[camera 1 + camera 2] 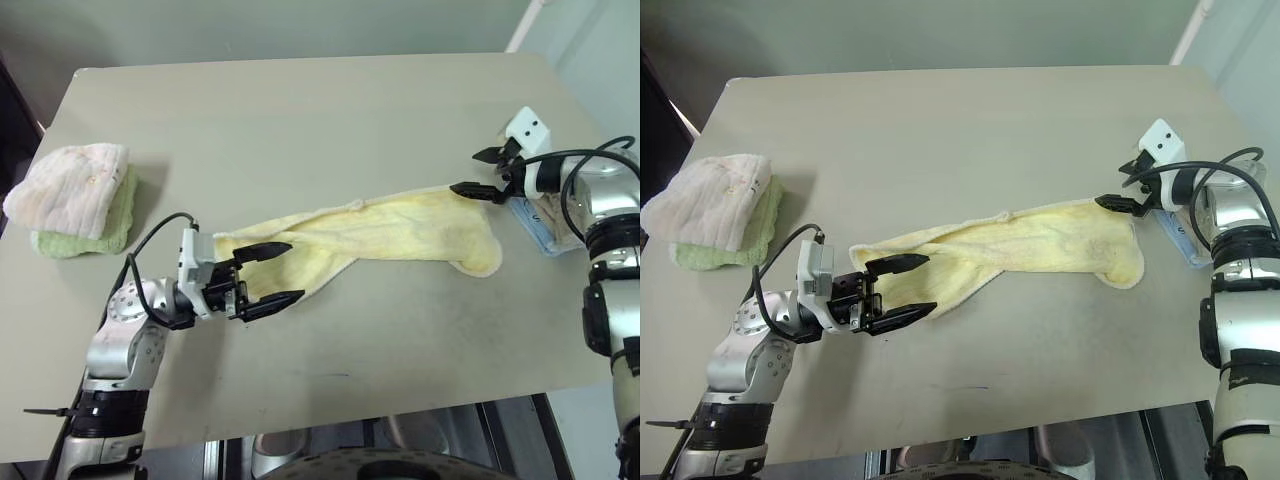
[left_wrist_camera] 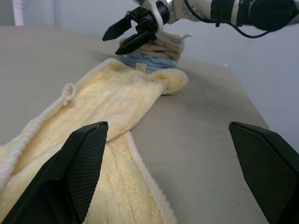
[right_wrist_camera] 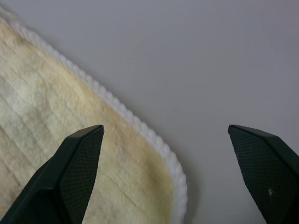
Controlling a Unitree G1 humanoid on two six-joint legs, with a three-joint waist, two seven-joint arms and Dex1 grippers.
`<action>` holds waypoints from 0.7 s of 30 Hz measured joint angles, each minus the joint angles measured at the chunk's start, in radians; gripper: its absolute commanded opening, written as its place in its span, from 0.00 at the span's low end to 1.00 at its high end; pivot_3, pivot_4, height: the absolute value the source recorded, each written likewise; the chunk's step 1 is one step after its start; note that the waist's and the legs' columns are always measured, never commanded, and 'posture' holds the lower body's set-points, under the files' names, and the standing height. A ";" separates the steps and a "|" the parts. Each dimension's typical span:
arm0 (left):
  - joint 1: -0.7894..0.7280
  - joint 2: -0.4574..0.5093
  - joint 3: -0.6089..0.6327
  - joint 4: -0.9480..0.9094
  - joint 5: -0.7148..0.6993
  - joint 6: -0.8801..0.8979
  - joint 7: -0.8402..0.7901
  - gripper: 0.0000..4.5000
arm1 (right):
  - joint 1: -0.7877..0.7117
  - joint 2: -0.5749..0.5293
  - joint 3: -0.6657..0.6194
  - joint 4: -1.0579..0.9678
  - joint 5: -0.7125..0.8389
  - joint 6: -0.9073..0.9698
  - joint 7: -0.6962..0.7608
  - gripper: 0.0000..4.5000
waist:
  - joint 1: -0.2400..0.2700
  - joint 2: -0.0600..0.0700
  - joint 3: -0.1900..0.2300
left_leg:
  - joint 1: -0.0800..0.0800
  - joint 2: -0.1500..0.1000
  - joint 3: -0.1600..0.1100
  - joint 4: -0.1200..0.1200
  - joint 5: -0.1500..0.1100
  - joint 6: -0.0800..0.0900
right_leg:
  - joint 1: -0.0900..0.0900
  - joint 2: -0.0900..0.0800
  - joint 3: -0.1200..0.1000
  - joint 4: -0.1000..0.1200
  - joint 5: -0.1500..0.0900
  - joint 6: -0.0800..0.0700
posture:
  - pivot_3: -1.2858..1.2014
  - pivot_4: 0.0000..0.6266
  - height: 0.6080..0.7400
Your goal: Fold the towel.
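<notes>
My right gripper pinches the towel [image 1: 400, 235] by its hemmed corner [image 1: 456, 192] next, where the raised edge gives a hold, since the towel lies slack.
The towel [image 1: 400, 235] is pale yellow with a cream hem. It lies loosely stretched and partly doubled across the middle of the tan table [image 1: 300, 110]. My left gripper [image 1: 293, 270] is open and points level along the towel. Its two fingers hover above the towel's left part, one just past its near edge, without closing on it. My right gripper [image 1: 465, 172] is open and hangs just over the towel's far right corner. That hemmed corner [image 3: 70, 140] shows between its fingers in the right wrist view. The left wrist view shows the towel [image 2: 117, 102] running away toward the right gripper [image 2: 119, 39].
A folded pinkish-white towel lies on a green one [image 1: 70, 190] at the table's left edge. A folded blue and beige stack [image 1: 535, 225] sits at the right edge under my right arm. The table's front edge runs close below my left arm.
</notes>
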 measured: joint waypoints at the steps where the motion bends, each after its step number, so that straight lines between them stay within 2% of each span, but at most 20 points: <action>1: 0.001 0.003 0.003 -0.002 -0.001 0.000 0.001 0.99 | -0.009 0.004 0.000 0.028 -0.012 -0.012 0.002 1.00 | 0.000 0.000 0.000 | 0.000 0.000 0.000 0.000 0.000 0.000 | 0.000 0.000 0.000 0.000 0.000 0.000 | 0.52 0.24 1.00; 9: 0.040 0.026 0.025 -0.046 -0.019 0.011 0.019 0.99 | -0.065 0.034 0.016 0.169 -0.113 -0.031 0.027 1.00 | -0.002 0.000 0.000 | 0.000 0.001 0.000 -0.001 0.000 0.000 | -0.001 0.000 0.000 0.001 -0.002 -0.006 | 0.52 0.24 1.00; 21: 0.109 0.051 0.065 -0.097 -0.040 0.015 0.042 0.99 | -0.078 0.074 0.005 0.215 -0.170 -0.022 -0.012 1.00 | -0.005 0.001 0.000 | 0.000 0.001 0.000 -0.001 0.000 0.000 | -0.001 0.000 0.000 0.001 -0.003 -0.011 | 0.52 0.24 1.00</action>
